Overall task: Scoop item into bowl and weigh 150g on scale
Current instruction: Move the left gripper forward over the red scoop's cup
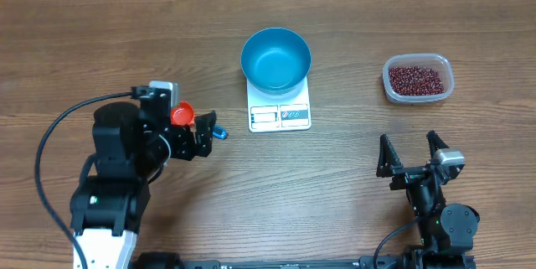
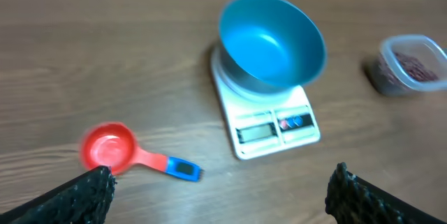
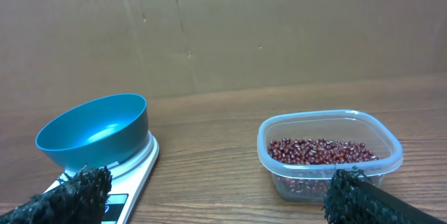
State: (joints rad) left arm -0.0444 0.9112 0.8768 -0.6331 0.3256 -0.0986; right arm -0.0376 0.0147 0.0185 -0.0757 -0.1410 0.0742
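Observation:
The left gripper grabs the red scoop by its cup rim [image 1: 182,113] [image 2: 108,145] next. The handle stays free to hand over to the right gripper for scooping.
The blue bowl [image 1: 275,58] stands empty on the white scale [image 1: 280,116] at the table's middle back. Dark red-brown beans [image 1: 416,79] fill a clear tub [image 1: 445,87] at the back right. A red scoop [image 1: 182,116] with a blue handle end lies left of the scale. My left gripper [image 1: 201,135] hovers open well above the scoop. In the left wrist view the scoop [image 2: 108,147] lies by the left fingertip [image 2: 87,192], with the bowl [image 2: 272,39] and scale [image 2: 276,130] ahead. My right gripper [image 1: 410,153] stands open near the front, facing the beans [image 3: 318,151], empty.
A cardboard wall [image 3: 223,28] rises behind the table's far edge. A black cable [image 1: 59,131] loops left of the left arm. Bare wood lies between the scale [image 3: 136,168] and the tub [image 3: 307,178].

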